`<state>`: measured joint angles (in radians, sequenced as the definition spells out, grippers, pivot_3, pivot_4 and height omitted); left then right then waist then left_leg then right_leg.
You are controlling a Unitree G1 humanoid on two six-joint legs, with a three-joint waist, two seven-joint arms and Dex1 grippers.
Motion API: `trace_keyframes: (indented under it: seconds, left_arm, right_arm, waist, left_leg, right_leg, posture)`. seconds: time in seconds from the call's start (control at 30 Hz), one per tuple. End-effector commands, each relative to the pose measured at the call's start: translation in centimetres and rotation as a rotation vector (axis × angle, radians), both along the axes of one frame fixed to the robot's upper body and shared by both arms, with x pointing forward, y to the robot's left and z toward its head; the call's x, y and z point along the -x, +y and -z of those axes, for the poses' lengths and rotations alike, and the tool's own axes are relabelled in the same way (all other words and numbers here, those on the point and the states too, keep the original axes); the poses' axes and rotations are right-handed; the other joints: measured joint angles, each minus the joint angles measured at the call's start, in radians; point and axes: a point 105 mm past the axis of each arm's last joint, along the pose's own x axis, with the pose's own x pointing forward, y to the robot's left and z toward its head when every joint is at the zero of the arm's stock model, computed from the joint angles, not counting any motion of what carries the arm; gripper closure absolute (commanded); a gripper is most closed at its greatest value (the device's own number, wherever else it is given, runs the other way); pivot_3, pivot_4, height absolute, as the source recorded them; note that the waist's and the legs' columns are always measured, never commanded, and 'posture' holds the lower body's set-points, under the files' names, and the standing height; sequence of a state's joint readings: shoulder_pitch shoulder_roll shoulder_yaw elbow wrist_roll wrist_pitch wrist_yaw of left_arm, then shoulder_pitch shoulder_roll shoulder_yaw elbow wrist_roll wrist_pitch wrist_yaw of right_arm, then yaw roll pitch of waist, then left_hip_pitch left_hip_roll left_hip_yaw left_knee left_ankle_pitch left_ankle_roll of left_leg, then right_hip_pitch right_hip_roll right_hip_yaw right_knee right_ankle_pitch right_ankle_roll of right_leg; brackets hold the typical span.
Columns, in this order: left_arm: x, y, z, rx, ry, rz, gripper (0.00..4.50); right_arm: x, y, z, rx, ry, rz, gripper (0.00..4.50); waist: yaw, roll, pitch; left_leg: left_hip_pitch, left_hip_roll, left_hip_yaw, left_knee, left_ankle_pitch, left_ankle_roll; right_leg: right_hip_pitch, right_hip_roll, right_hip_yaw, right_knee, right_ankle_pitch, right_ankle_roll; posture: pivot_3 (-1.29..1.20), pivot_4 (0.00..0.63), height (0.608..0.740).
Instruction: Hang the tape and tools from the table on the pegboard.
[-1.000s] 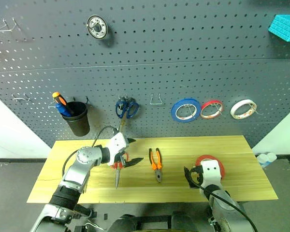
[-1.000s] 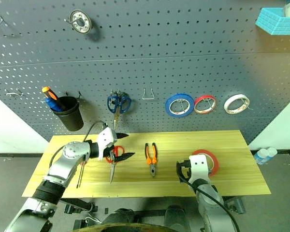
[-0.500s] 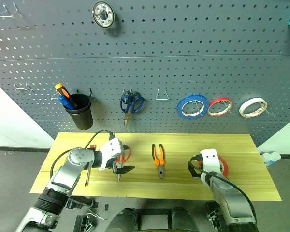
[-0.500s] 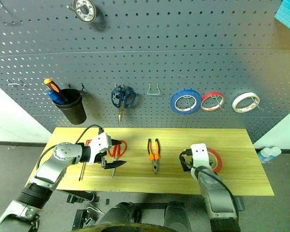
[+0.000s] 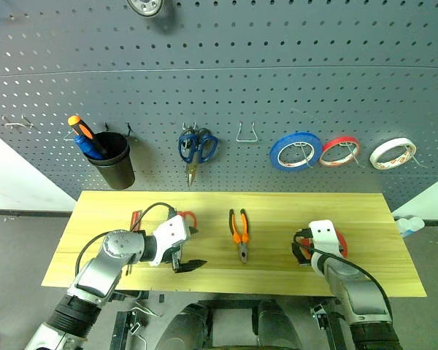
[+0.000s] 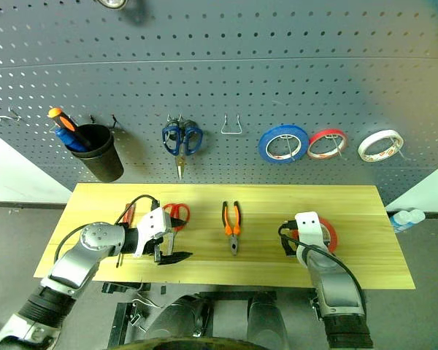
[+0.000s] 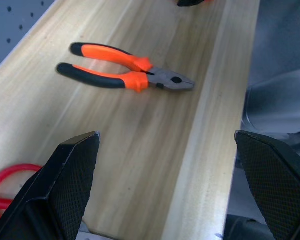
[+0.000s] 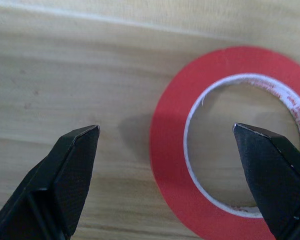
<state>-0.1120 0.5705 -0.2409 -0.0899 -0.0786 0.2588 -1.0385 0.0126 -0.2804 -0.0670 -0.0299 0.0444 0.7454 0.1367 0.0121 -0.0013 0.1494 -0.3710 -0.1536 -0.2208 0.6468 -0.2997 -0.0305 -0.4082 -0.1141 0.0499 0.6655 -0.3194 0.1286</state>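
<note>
My right gripper has its fingers beside the red tape's near rim [image 8: 167,145], one inside and one outside, so it should close on the red tape now.
On the table [image 5: 95,248] lie the orange-and-black pliers [image 5: 239,233] in the middle. The red scissors [image 6: 177,212] lie left of them, their blades hidden under my left gripper. Further left, the screwdriver [image 5: 136,218] shows only its red handle beside my left arm. My left gripper [image 5: 184,257] stands open near the front edge, pointing toward the pliers [image 7: 125,72], with nothing between its fingers. The red tape [image 8: 225,165] lies flat at the right. My right gripper [image 8: 165,134] hangs open just over the left side of its ring. The pegboard [image 5: 226,87] rises behind the table.
On the pegboard hang blue scissors [image 5: 197,146], a bare wire hook [image 5: 247,133], a blue roll [image 5: 296,149], a red roll [image 5: 341,151] and a white roll [image 5: 393,152]. A black cup [image 5: 113,160] at left holds orange and blue screwdrivers. More bare hooks [image 5: 14,122] sit further left.
The camera has tipped down. My left gripper drew back from the scissors' handles toward the table's front edge. My right gripper moved right and tipped down over the red tape.
</note>
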Motion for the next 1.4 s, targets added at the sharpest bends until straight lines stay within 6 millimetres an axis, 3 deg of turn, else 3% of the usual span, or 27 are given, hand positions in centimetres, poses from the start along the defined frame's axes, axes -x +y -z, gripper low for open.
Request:
trace_keyframes:
  seconds: [0.03,0.47,0.57,0.87,0.9,1.4]
  left_arm:
    - [0.0,-0.1,-1.1,0.016,-0.028,0.005,0.00]
    - [-0.3,0.2,-1.9,0.017,-0.053,-0.024,0.00]
    - [-0.2,0.2,-1.9,0.016,-0.055,-0.028,0.00]
    - [-0.6,0.1,-2.2,0.017,-0.070,-0.030,0.00]
    - [-0.7,0.1,-2.3,0.018,-0.073,-0.031,0.00]
    - [-1.7,-0.4,-2.3,0.028,-0.091,-0.027,0.00]
  right_arm:
    - [-0.1,0.0,0.1,-0.020,0.032,-0.007,0.02]
    - [-0.3,0.5,0.5,-0.063,0.094,-0.035,0.02]
    - [-0.4,0.6,0.4,-0.065,0.086,-0.034,0.58]
    - [-0.7,0.5,-0.4,-0.058,0.049,-0.024,3.65]
    - [-0.8,0.4,-0.6,-0.059,0.043,-0.022,3.82]
    - [-0.8,0.3,-1.8,-0.058,-0.002,-0.029,3.83]
  waist:
    - [0.000,0.000,0.002]
    - [0.001,-0.001,0.003]
    - [0.001,-0.001,0.003]
    - [0.001,-0.002,0.004]
    - [0.002,-0.002,0.004]
    - [0.001,-0.001,0.003]
  left_leg:
    - [0.000,0.000,0.000,0.000,0.000,0.000]
    - [-0.001,0.000,0.000,0.000,0.000,0.000]
    - [-0.001,0.000,0.000,0.000,0.000,0.000]
    - [-0.001,0.000,0.000,0.000,0.000,0.000]
    - [-0.001,0.000,0.000,0.000,0.000,0.000]
    - [-0.001,0.000,0.000,0.001,0.001,-0.002]
  right_leg:
    - [0.000,0.000,0.000,0.000,0.000,0.000]
    - [0.000,0.000,0.000,0.000,0.000,0.000]
    - [0.000,0.000,0.000,0.000,0.000,0.000]
    - [0.000,0.000,0.000,0.000,0.000,0.000]
    - [0.000,0.000,0.000,0.000,0.000,0.000]
    - [-0.001,0.000,0.000,0.000,0.000,0.000]
  posture:
    - [0.02,0.179,0.720]
    - [0.05,0.179,0.720]
    - [0.05,0.180,0.720]
    - [0.05,0.175,0.720]
    - [0.05,0.175,0.720]
    - [0.03,0.133,0.720]
